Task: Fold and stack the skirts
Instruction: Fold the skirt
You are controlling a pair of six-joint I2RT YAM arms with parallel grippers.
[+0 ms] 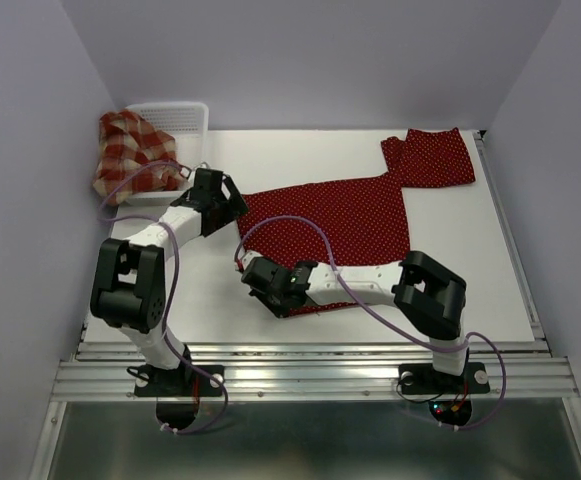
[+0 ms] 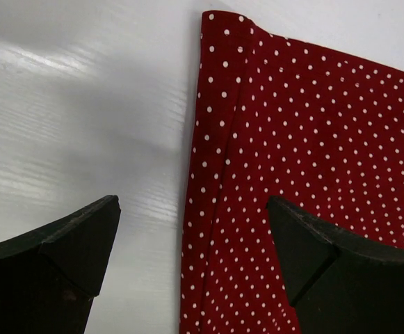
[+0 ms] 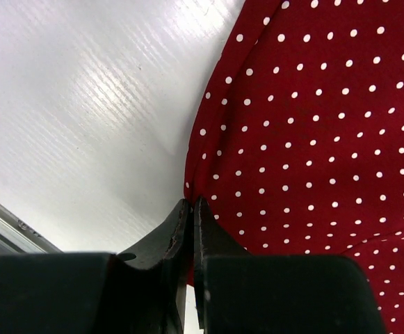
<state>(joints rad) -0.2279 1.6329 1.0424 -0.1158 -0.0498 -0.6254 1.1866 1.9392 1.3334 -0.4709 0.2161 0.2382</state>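
Observation:
The skirt's far corner [image 1: 247, 198] [image 2: 221, 24] is still well beyond the fingers of my left gripper, so my left gripper should move about 6 cm outward and about 5 cm down before it closes on the skirt.
A dark red polka-dot skirt [image 1: 340, 225] lies spread flat across the middle of the table. My right gripper [image 3: 192, 205] is shut on this skirt's [image 3: 313, 125] near-left edge, where the cloth puckers at the fingertips; in the top view that gripper [image 1: 260, 280] sits at the skirt's near-left corner. My left gripper [image 2: 195, 236] is open several centimetres above the table, its fingers higher than the same skirt's [image 2: 313, 139] left hem, holding nothing. Another polka-dot skirt lies folded at the back right. The plaid skirt [image 1: 135, 155] hangs bunched over the basket at the back left.
A white mesh basket [image 1: 185, 115] stands in the back left corner against the wall. The white table [image 1: 490, 290] ends in a metal rail along its near edge. Grey walls close in both sides and the back.

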